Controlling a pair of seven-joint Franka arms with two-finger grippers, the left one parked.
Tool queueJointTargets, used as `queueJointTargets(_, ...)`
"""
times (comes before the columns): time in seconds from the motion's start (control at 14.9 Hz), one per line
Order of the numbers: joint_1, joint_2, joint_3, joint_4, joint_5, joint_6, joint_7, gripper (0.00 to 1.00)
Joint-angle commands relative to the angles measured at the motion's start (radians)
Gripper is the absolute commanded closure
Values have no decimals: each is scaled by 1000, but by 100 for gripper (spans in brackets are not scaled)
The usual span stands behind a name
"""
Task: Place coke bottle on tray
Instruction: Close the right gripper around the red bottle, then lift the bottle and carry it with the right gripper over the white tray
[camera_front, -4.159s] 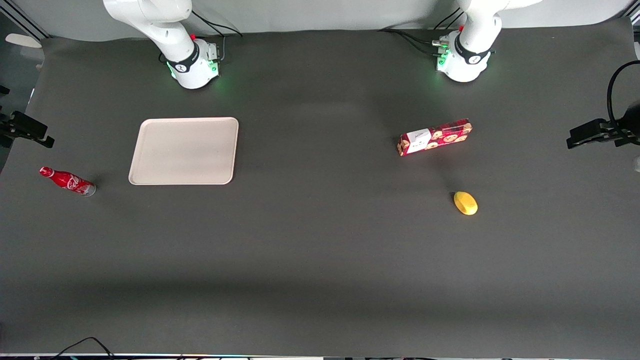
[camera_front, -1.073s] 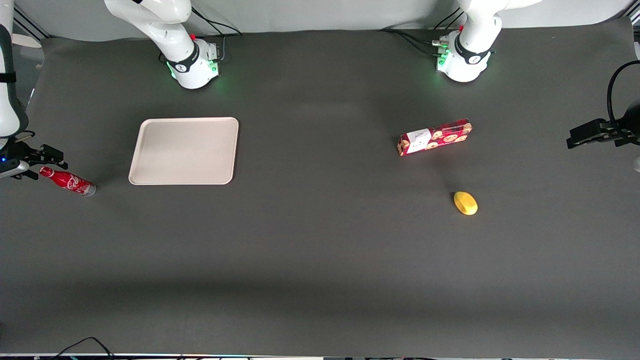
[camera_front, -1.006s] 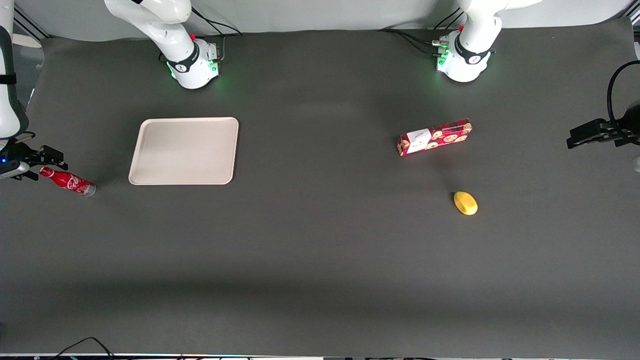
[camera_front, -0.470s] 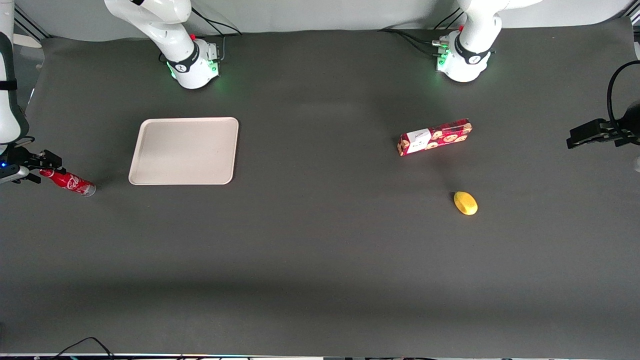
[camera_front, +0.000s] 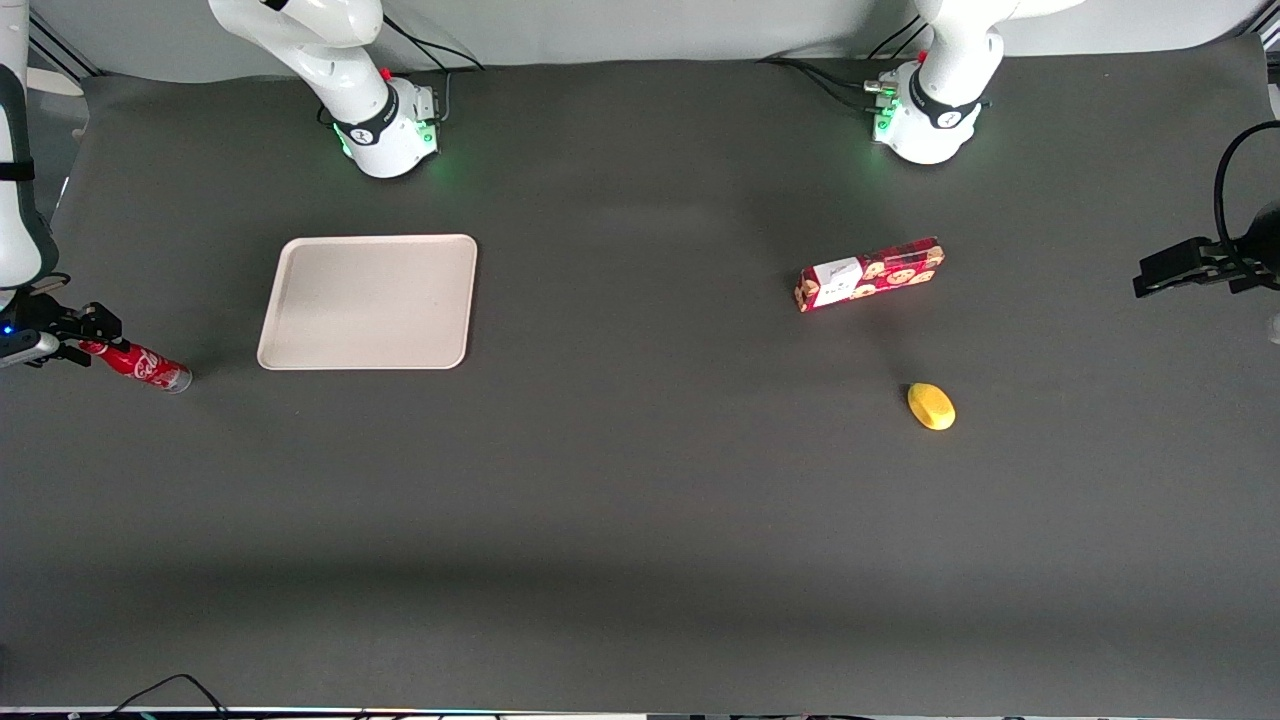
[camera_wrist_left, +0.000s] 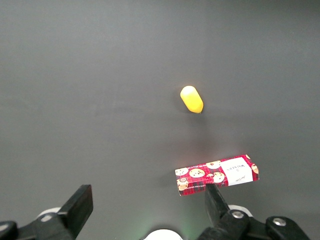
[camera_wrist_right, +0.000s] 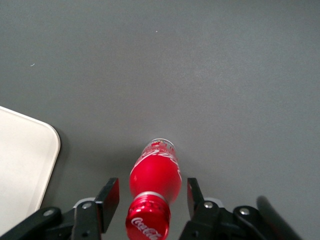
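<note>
The gripper grabs the bottle by its neck (camera_front: 96, 349) next, which leaves the coke bottle's base free to meet the tray (camera_front: 368, 301).
The coke bottle (camera_front: 140, 365) lies on its side on the dark mat at the working arm's end of the table, red with a white script logo. In the right wrist view the coke bottle (camera_wrist_right: 154, 182) lies between my two fingers, one finger (camera_wrist_right: 109, 197) on each side of its neck with gaps on both sides. My gripper (camera_front: 88, 338) is open, lowered over the bottle's cap. The tray (camera_front: 368, 301) lies flat and bare beside the bottle, toward the table's middle; its rounded corner shows in the right wrist view (camera_wrist_right: 25, 165).
A red cookie box (camera_front: 868, 274) and a yellow lemon-like object (camera_front: 930, 406) lie toward the parked arm's end of the table; both show in the left wrist view, box (camera_wrist_left: 217, 174) and yellow object (camera_wrist_left: 191, 99). Black grippers are at both table ends.
My gripper came in from the table's end and dropped lower over the bottle, so the cap now sits between the open fingers. The bottle and tray have not moved.
</note>
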Motion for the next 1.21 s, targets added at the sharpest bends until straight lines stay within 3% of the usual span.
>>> queueJointTargets(0.0,-11,14,7,20,26,-11,-1,46)
queueJointTargets(0.2,-11,14,9,20,26,-11,-14,98)
queueJointTargets(0.54,-11,9,9,28,24,-35,-6,100)
queueJointTargets(0.87,-4,1,18,254,-9,-334,12,100)
queueJointTargets(1.14,-6,-40,104,500,-209,-633,253,100)
